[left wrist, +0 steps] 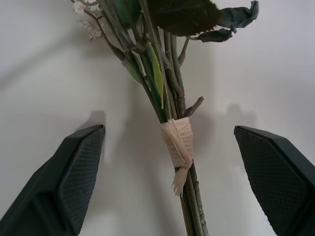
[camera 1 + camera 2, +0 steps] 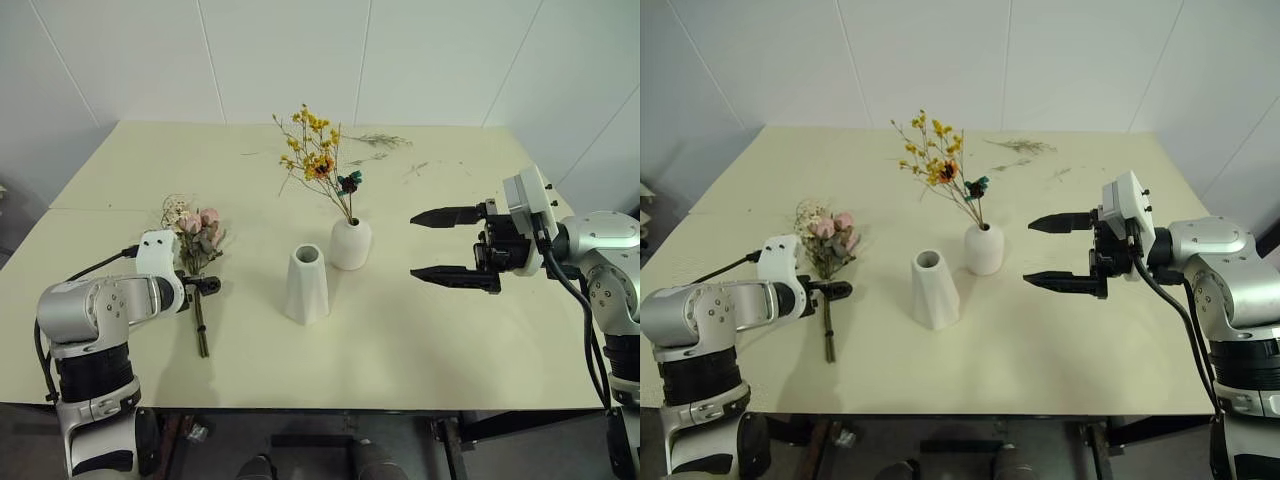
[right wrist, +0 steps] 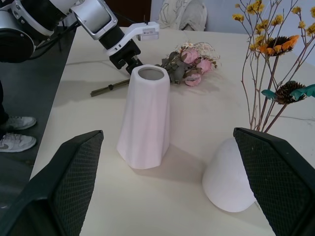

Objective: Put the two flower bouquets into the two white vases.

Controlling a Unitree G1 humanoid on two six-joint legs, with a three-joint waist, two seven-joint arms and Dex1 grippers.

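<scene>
I should close my left gripper: its fingers are on either side of the pale tie (image 1: 178, 145), close over the table, so closing now would catch the pink rose bouquet.
The pink rose bouquet (image 2: 200, 234) lies flat on the left of the table, stems toward me. My left gripper (image 2: 204, 285) is open and hangs over those stems. In its wrist view the fingers (image 1: 78, 172) stand on either side of the pale tie (image 1: 178, 145) without touching it. The yellow flower spray (image 2: 314, 156) stands upright in the short rounded vase (image 2: 350, 243). The taller faceted vase (image 2: 306, 285) stands empty just in front and left of it. My right gripper (image 2: 413, 245) is open and empty, level and pointing left, to the right of both vases.
Loose dried twigs (image 2: 381, 140) lie near the table's far edge. The cream table (image 2: 480, 350) has bare room at the front and right. White wall panels stand behind it. A person's shoes (image 3: 15, 132) are on the floor by the table's near edge.
</scene>
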